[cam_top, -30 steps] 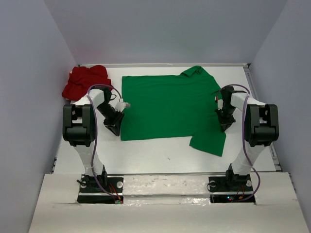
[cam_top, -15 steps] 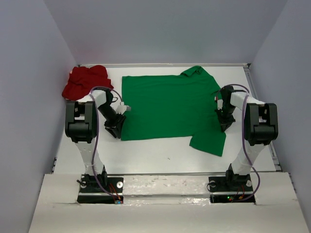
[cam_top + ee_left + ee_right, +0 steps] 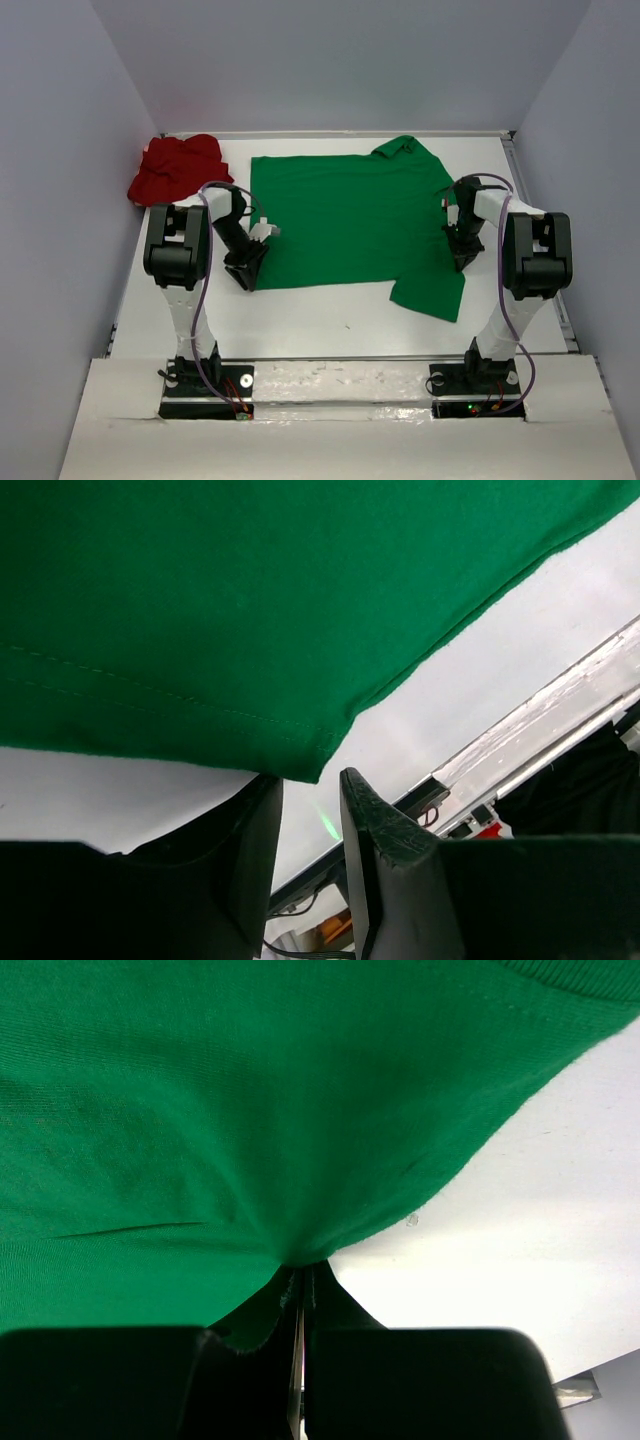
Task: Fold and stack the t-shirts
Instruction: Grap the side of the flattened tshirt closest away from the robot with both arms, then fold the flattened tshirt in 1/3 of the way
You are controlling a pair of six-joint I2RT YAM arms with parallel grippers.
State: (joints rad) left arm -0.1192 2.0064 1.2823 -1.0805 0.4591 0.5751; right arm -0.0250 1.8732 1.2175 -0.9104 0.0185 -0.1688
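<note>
My left gripper grabs the green t-shirt's near hem corner next, to fold the t-shirt's near side over, matching the right gripper's shoulder hold.
The green t-shirt (image 3: 350,215) lies spread flat mid-table, one sleeve at the back right and one hanging toward the near right. The red t-shirt (image 3: 178,167) sits crumpled at the far left corner. My left gripper (image 3: 247,275) is at the green shirt's near-left corner. In the left wrist view the left gripper (image 3: 310,780) is open, and the cloth corner (image 3: 300,750) lies just beyond its fingertips, with nothing between them. My right gripper (image 3: 463,255) is at the shirt's right edge. In the right wrist view the right gripper (image 3: 303,1265) is shut on a pinch of green cloth (image 3: 250,1090).
The white table (image 3: 330,315) is boxed in by pale walls on the left, back and right. A metal rail (image 3: 540,740) runs along the near edge by the arm bases.
My left arm has moved right and slightly nearer, bringing its gripper from just left of the shirt to the near-left corner. The right arm and both shirts have not moved.
</note>
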